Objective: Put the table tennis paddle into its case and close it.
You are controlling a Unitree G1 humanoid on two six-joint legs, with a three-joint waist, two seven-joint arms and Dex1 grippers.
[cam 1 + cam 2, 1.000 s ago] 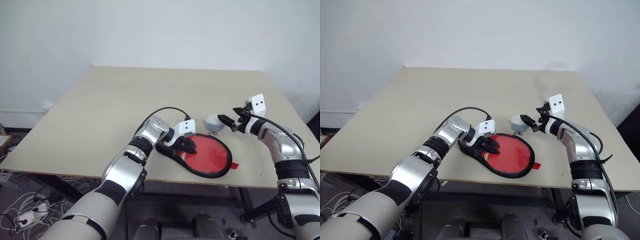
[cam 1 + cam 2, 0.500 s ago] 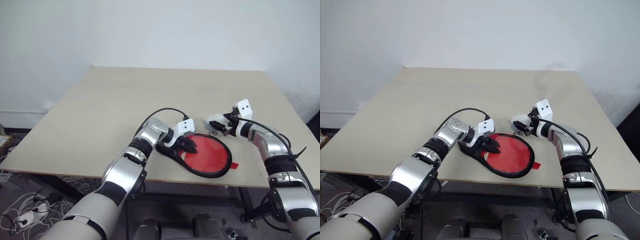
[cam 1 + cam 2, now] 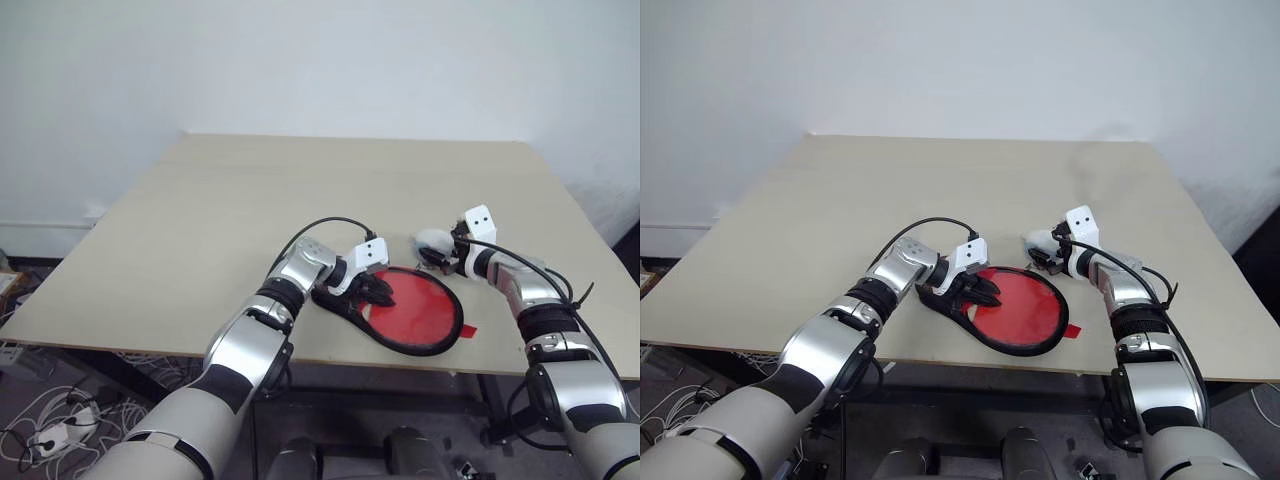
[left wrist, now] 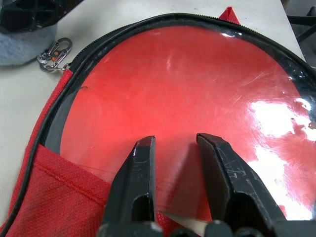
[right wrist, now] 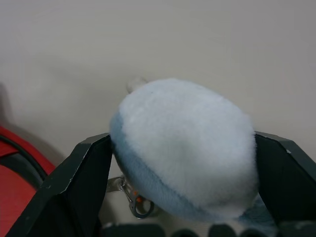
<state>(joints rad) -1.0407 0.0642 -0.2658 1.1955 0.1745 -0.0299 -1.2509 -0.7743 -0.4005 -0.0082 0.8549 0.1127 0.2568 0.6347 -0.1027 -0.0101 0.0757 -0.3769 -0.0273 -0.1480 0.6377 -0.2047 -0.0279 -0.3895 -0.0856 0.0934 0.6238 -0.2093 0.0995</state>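
In the right wrist view my fingers stand on either side of the fluffy ball (image 5: 187, 148), above its clip (image 5: 132, 197), so it is now time to close my right gripper.
The black case (image 3: 336, 303) lies flat near the table's front edge. The paddle's red face (image 3: 425, 312) shows through its clear panel (image 4: 197, 89), and the handle is hidden. My left gripper (image 3: 382, 292) rests on the panel at the case's narrow end. Its fingers (image 4: 140, 163) stand a little apart, open, with nothing between them. My right gripper (image 3: 441, 256) is open wide just behind the case. Its two fingers stand on either side of a whitish fluffy ball (image 5: 187, 148).
The fluffy ball (image 3: 432, 242) carries a small metal clip (image 4: 54, 51) and sits against the case's far rim. A small red tab (image 3: 468, 331) sticks out of the case on the right. The tan table (image 3: 300, 190) stretches bare behind, with a white wall beyond.
My right arm has come down and to the left, bringing its open fingers around the fluffy ball. The left gripper and the case have stayed put.
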